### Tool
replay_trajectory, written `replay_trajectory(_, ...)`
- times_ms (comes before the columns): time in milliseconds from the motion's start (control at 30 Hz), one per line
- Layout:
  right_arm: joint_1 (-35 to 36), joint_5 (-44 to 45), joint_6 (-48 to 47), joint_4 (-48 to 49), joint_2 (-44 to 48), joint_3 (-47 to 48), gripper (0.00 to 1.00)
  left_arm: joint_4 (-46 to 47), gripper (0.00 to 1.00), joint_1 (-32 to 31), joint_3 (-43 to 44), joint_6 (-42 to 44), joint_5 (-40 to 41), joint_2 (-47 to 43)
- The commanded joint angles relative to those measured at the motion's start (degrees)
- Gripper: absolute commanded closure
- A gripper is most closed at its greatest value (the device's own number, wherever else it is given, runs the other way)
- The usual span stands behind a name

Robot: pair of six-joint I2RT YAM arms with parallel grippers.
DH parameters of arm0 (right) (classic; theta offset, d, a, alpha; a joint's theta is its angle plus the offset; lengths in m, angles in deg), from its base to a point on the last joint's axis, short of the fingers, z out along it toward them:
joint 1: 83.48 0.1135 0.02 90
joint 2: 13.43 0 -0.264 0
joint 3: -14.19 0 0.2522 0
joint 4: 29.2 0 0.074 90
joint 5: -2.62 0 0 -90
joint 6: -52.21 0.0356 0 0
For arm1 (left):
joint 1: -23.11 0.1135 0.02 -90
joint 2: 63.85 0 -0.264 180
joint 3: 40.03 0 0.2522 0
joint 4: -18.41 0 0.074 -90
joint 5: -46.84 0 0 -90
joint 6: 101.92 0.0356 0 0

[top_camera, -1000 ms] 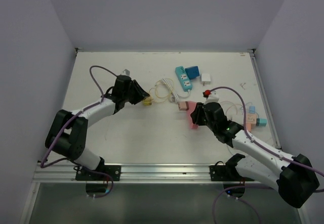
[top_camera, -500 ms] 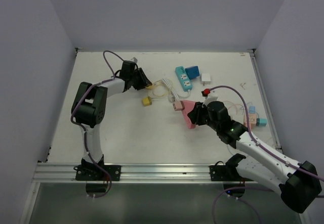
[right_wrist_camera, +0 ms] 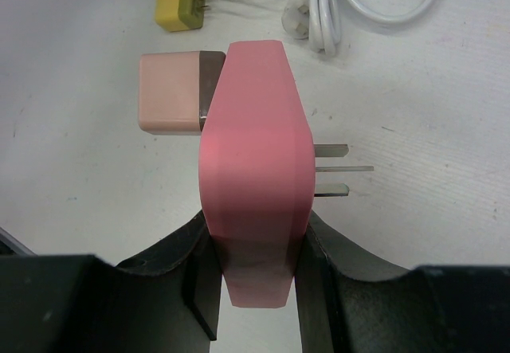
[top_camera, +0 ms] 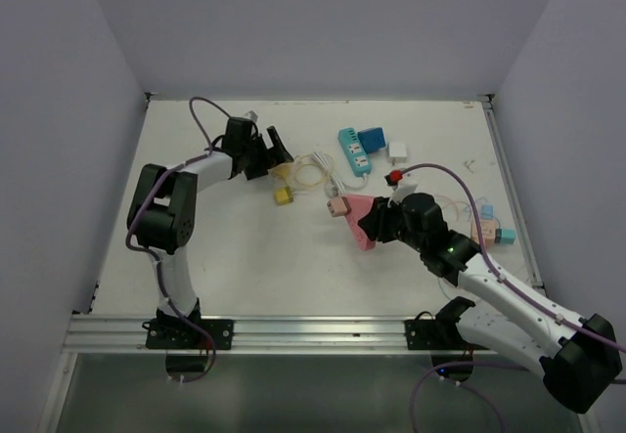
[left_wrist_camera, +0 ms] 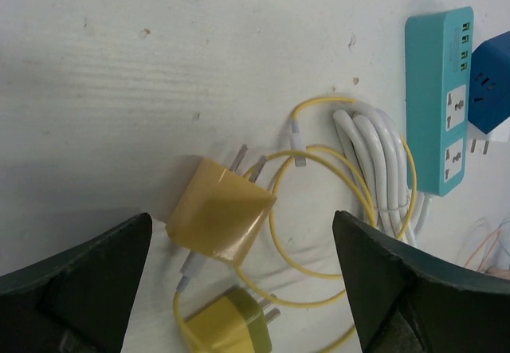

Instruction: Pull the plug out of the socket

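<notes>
I should grab the pale pink cube plug (top_camera: 338, 205) next with my left gripper, across its exposed opposite sides, clear of the socket (top_camera: 364, 226). Then I can pull it off.
My right gripper (right_wrist_camera: 253, 233) is shut on a deep pink socket adapter (right_wrist_camera: 255, 170) and holds it well above the table. Its metal prongs stick out to the right. A pale pink cube plug (right_wrist_camera: 169, 92) sits in its left face. In the top view the socket (top_camera: 364, 226) and plug (top_camera: 338, 205) are at mid-table. My left gripper (left_wrist_camera: 241, 217) is open over a yellow charger (left_wrist_camera: 219, 213) lying loose on the table. A second yellow-green plug (left_wrist_camera: 231, 321) on a yellow cable lies close by.
A teal power strip (top_camera: 354, 151), a blue adapter (top_camera: 372, 139) and a white cube (top_camera: 398, 150) lie at the back. A coiled white cable (top_camera: 318, 171) lies beside the yellow cable. A peach plug and small coloured blocks (top_camera: 494, 230) are at the right.
The left arm swung to the back of the table and its gripper opened, leaving the yellow charger on the table. The right gripper shifted the pink socket slightly left.
</notes>
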Motion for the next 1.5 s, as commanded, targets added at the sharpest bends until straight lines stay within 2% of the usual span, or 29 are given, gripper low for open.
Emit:
replay_trajectory(0, 0.01, -1.54, -1.53, 2.56, 1.12, 3.63, 1.0, -3.0, 0.01, 0.83, -2.45, 2.43, 2.41, -8.42)
replay_trajectory(267, 0.01, -4.35, -1.62, 4.14, -0.72, 4.6, 1.0, -9.42, 0.0, 1.36, -9.13, 1.56, 4.26, -24.58)
replay_trajectory(400, 0.18, -6.11, -1.53, 5.63, -2.13, 4.78, 1.0, -10.22, 0.0, 0.84, -13.35, -0.99, 1.28, -32.24)
replay_trajectory(633, 0.62, -8.31, -0.48, 9.84, -5.11, 5.3, 1.0, -13.91, 0.02, -6.36, -18.79, -8.09, 5.57, -42.53)
replay_trajectory(767, 1.24, -8.83, 0.14, 11.52, -6.87, 5.57, 1.0, -10.58, 0.03, -10.58, -22.84, -13.64, 7.95, -46.84)
replay_trajectory(1133, 2.82, -9.1, 1.54, 13.63, -8.63, 5.74, 1.0, -1.62, 0.06, -20.87, -26.54, -22.0, 13.22, -45.26)
replay_trajectory(1467, 3.61, -9.01, 3.74, 15.74, -9.51, 5.39, 1.0, 1.03, 0.22, -25.53, -27.16, -25.08, 16.13, -41.92)
